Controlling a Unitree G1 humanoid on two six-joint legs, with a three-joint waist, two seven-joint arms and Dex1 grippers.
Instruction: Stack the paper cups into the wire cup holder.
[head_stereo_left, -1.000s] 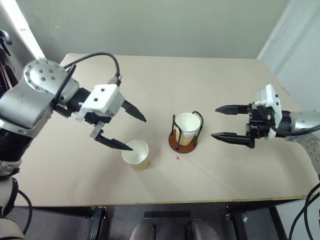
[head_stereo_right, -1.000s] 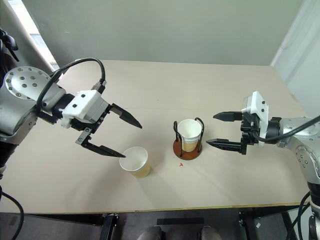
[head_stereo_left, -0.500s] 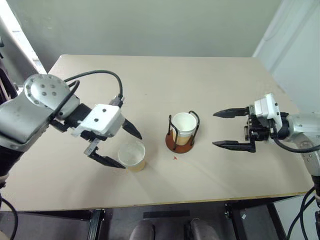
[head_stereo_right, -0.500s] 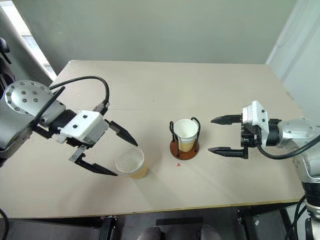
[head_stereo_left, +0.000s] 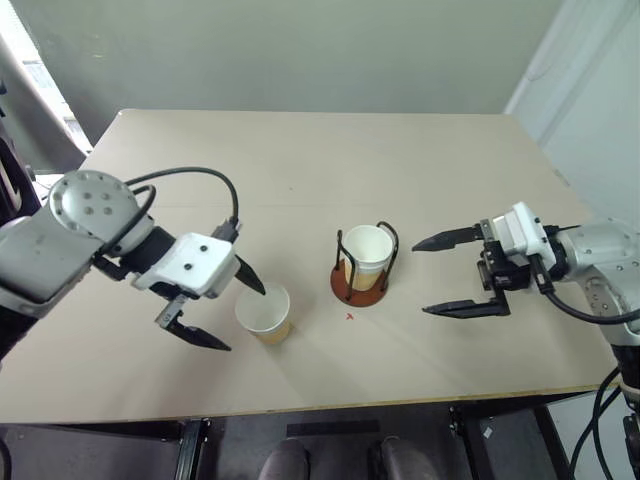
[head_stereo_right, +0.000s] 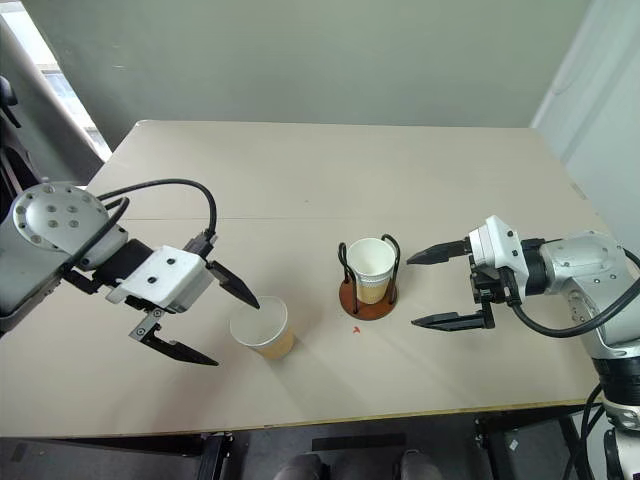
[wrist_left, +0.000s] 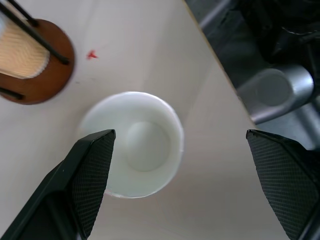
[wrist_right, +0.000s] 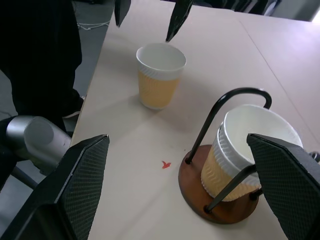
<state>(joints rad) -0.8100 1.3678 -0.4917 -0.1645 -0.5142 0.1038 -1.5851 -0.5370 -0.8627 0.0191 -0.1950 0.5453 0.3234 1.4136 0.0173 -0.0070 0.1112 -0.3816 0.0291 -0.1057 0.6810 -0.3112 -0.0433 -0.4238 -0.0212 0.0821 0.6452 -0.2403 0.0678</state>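
Note:
My left gripper needs to go lower before it closes on the loose cup. One of the fingers is covering the cup's rim (head_stereo_left: 288, 301), above its yellow-tan side (head_stereo_left: 273, 335).
A loose paper cup (head_stereo_left: 264, 313) stands upright on the table, yellow-tan outside and white inside. My left gripper (head_stereo_left: 244, 318) is open and comes down at the cup from its left. The cup (wrist_left: 135, 145) lies between the two fingers, close to one of them. To its right the wire cup holder (head_stereo_left: 345, 291), a reddish-brown disc with black wire loops, holds nested paper cups (wrist_right: 245, 150). My right gripper (head_stereo_left: 420, 280) hangs open and empty a short way right of the holder, pointing at it.
The beige table (head_stereo_left: 320, 170) stretches wide behind the holder. A small red mark (head_stereo_left: 350, 317) sits just in front of the holder. The table's front edge (head_stereo_left: 300, 405) runs not far in front of the loose cup.
My left gripper has sunk and drawn back to the left, down to the loose cup's level. The right gripper has turned a little where it hangs. The camera has shifted too.

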